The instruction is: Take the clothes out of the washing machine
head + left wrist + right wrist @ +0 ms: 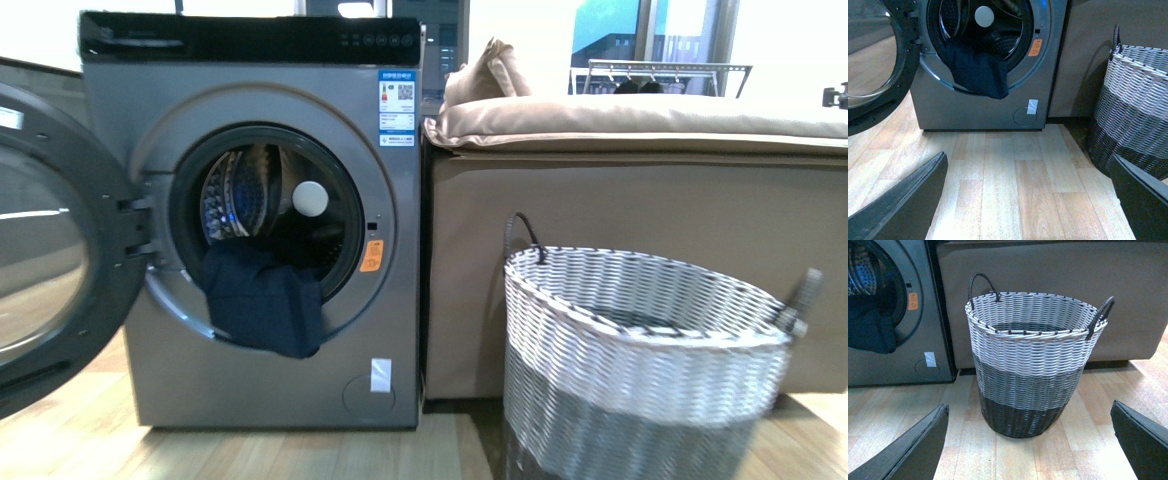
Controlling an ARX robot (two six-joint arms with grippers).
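The dark navy clothes should be grabbed by their bunched fold hanging over the drum's rim (250,270), so my left gripper can collect the laundry from the washing machine.
The grey washing machine (250,90) stands at the left with its round door (50,240) swung open to the left. The dark navy clothes (262,300) hang out over the lower lip of the drum mouth. They also show in the left wrist view (977,70) and the right wrist view (870,327). My left gripper (1030,200) is open and empty above the wooden floor, well short of the machine (973,112). My right gripper (1030,440) is open and empty, facing the woven basket (1033,365). Neither arm shows in the front view.
A two-tone woven basket (640,350) with handles stands on the floor at the right of the machine. A beige sofa (640,200) stands behind it, against the machine's side. Wooden floor (1013,170) lies in front of the machine.
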